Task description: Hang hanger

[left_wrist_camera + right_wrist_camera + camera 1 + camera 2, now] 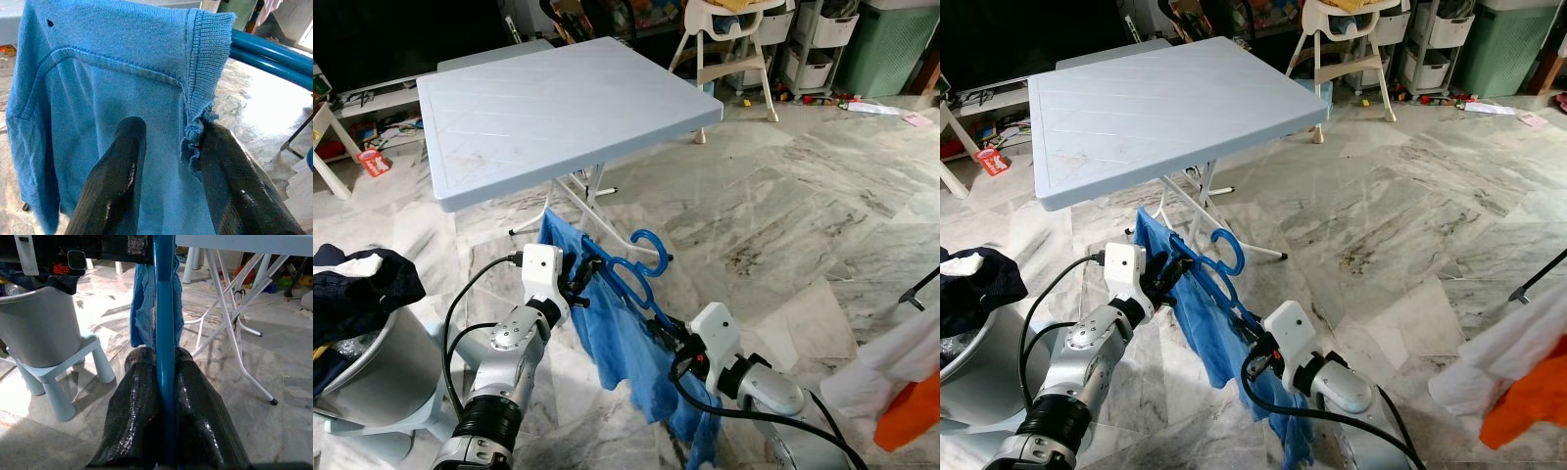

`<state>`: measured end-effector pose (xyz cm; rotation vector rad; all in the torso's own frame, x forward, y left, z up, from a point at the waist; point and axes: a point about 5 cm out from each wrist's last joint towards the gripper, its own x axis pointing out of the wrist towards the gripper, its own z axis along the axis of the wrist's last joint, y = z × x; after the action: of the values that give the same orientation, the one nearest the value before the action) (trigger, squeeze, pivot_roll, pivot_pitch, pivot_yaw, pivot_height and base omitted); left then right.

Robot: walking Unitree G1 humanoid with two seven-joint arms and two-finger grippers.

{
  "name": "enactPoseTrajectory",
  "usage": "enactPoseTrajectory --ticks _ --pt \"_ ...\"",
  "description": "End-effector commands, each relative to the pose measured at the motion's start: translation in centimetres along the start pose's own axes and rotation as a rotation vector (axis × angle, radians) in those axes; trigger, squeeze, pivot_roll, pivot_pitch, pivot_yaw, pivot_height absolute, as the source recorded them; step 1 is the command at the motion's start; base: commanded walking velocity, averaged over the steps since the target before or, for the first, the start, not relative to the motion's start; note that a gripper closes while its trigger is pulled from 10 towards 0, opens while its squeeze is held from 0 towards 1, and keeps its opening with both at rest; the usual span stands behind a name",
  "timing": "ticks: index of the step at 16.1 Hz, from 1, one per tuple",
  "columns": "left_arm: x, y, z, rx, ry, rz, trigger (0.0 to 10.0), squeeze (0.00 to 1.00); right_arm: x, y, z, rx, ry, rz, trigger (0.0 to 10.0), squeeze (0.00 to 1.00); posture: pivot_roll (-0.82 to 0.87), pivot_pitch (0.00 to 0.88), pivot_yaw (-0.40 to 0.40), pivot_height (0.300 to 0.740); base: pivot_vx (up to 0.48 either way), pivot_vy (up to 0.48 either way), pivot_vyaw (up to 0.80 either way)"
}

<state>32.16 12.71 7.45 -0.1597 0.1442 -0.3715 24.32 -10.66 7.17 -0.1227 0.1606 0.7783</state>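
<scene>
Next, my left gripper pinches the shirt by its ribbed collar edge, which bunches beside the gripper's fingers while the cloth hangs slack.
A blue hanger (646, 247) carries a blue shirt (617, 338) low in front of me, below the table's near edge. My right gripper (668, 333) is shut on the hanger's bar (164, 293), which runs straight out between its fingers (139, 396). My left gripper (579, 279) is at the shirt's upper end, near the hook. In the left wrist view its fingers (117, 171) stand apart in front of the cloth (98, 98), and the ribbed collar edge (203, 73) bunches against one of them. The hanger's blue bars (274, 54) pass just beyond.
A light blue folding table (558, 98) stands ahead on white legs (230, 308). To my left a grey basket (382, 372) of dark clothes (362, 284) sits on a pale stool (54, 377). White and orange garments (901, 382) hang at right. A high chair (724, 39) and storage bins stand behind.
</scene>
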Motion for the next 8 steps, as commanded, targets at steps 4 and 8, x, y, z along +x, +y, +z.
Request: enactPoseTrajectory --ticks 4,8 --pt "0.09 0.78 0.39 0.006 -0.018 0.014 0.0 0.00 0.06 0.36 1.02 -0.017 -0.044 0.030 10.0 0.00 -0.13 0.012 0.120 0.740 0.000 0.000 0.00" --pt "0.07 1.06 0.55 0.012 -0.031 0.028 0.0 0.00 -0.02 0.37 1.00 -0.018 -0.041 0.034 10.0 0.00 -0.13 0.012 0.115 0.740 0.000 0.000 0.00"
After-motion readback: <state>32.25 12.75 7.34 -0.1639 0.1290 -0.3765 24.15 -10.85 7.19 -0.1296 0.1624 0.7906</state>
